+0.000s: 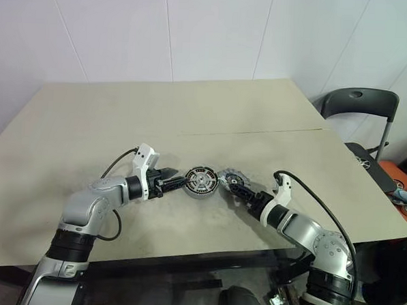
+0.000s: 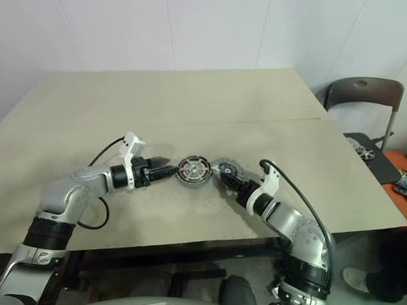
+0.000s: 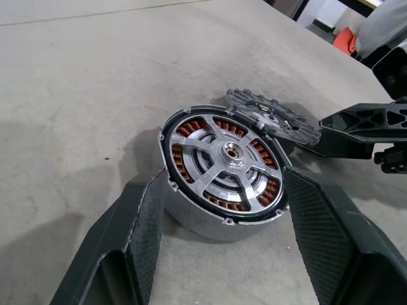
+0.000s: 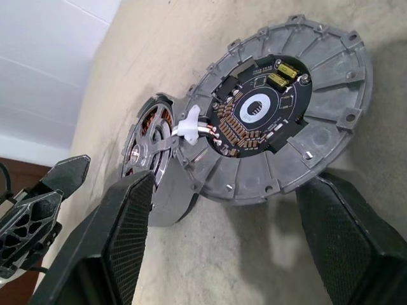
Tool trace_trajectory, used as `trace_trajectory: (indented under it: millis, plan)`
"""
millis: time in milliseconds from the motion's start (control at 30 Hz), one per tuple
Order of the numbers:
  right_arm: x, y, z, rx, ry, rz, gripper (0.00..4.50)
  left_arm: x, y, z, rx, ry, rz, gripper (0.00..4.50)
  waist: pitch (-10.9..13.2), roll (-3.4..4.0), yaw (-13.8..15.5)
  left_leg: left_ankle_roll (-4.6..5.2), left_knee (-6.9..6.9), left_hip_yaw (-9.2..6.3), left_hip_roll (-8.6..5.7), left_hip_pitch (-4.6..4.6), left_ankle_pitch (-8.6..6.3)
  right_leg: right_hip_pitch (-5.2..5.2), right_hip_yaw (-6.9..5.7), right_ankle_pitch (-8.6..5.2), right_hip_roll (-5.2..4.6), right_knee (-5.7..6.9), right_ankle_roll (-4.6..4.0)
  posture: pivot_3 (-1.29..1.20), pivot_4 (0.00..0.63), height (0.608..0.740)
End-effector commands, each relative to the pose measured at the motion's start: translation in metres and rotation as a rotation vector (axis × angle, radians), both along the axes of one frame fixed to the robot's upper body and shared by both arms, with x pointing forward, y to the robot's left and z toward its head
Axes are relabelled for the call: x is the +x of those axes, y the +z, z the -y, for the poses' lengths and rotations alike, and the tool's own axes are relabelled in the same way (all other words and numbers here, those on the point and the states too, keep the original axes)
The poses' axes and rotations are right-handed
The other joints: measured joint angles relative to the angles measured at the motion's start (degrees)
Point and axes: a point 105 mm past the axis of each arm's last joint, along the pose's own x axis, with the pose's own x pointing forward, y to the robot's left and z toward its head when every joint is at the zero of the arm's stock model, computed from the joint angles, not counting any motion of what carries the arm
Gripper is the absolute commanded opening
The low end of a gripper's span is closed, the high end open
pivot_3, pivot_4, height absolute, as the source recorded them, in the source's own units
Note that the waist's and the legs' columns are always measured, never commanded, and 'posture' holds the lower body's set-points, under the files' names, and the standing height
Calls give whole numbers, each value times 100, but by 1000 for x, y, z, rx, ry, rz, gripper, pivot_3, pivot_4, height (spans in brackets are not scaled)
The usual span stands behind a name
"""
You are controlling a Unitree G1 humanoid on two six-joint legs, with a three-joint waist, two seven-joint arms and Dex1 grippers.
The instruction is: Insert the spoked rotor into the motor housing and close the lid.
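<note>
My right gripper grabs the lid by its ridged rim [image 4: 285, 182] next, since the circuit board [image 4: 262, 108] and its thin wires lie bare on one side of the lid.
The silver motor housing [image 3: 197, 219] stands on the table with copper coils around its inside. The spoked rotor [image 3: 232, 152] sits inside it, hub up. My left gripper [image 1: 173, 184] is part open short of the housing, its black fingers not gripping the wall. The grey lid [image 4: 331, 70] lies tilted, its edge leaning on the housing's right side, with its circuit-board face up and white wires running to the housing. My right gripper [image 4: 230, 184] is open around the lid; its fingers [image 4: 127, 229] stand apart from the ridged rim.
The beige table [image 1: 191, 118] stretches far behind the parts, with a seam across its right half. A black folding chair [image 1: 360, 102] stands past the table's right edge. Orange and dark items [image 1: 400, 187] lie beyond that edge, near my right arm.
</note>
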Motion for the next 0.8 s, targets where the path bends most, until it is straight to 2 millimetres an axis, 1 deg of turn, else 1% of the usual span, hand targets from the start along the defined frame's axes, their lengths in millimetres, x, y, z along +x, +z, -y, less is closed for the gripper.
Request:
trace_trajectory:
  millis: [33, 100, 200, 300, 400, 433, 633, 733, 767, 800]
  plan:
    - [4, -1, 11, -51, -57, 6, 3616, 2, 8, -1, 2, -3, 44, 3070, 0, 0, 1, 0, 0, 0, 0, 0, 0, 0, 0, 0, 0, 0, 0, 0, 0, 740]
    - [7, -2, 15, -57, -86, 12, 3616, 1, 7, -1, 3, -5, 44, 3070, 0, 0, 9, 0, 0, 0, 0, 0, 0, -1, 0, 0, 0, 0, 0, 0, 0, 740]
    - [9, 1, 15, -66, -112, 38, 3046, 2, 5, -2, 3, -4, 44, 3070, 0, 0, 12, 0, 2, 1, 0, -1, 0, -15, 0, 0, -3, -1, 0, 0, 0, 740]
    - [10, 3, 13, -58, -124, 54, 2022, 2, 3, -2, 2, -4, 44, 3070, 0, 1, 9, 0, 2, 2, 0, -20, 0, -20, 0, 0, -3, -4, 0, 0, 0, 740]
    - [12, -2, 14, -71, -148, 35, 989, 2, 2, -1, 0, -4, 43, 3070, -2, -4, -2, 1, 4, 5, -1, -42, 1, -42, 0, 7, 3, 3, -9, 0, 0, 740]
    - [12, -3, 13, -69, -146, 29, 733, 2, 2, -1, 0, -3, 43, 3070, -2, -3, -10, 1, 4, 6, -1, -42, 1, -44, 0, 13, 4, 6, -18, 0, 0, 740]
    - [13, -2, 6, -60, -129, 40, 733, 1, -1, 0, 0, -3, 40, 3070, -2, -3, -1, 3, 15, 6, 1, -40, 2, -48, 2, 3, 11, 24, -1, 0, 0, 740]
    - [16, 8, 1, -79, -95, 90, 217, 2, -3, -1, 0, 0, 39, 3070, -3, -2, -9, 2, 16, 6, 2, -40, 1, -48, 2, 3, 11, 24, -1, 0, 0, 740]
    - [16, 14, -2, -100, -61, 124, 96, 2, -3, -2, 0, 1, 38, 3070, -3, -3, -11, 2, 16, 6, 2, -39, 2, -47, 2, 3, 11, 24, -1, 0, 0, 740]
    - [16, 21, -8, -153, -9, 174, 96, 3, -4, -2, -1, 2, 37, 3070, -2, -2, -11, 2, 16, 6, 1, -39, 2, -47, 2, 3, 11, 24, -1, 0, 0, 740]
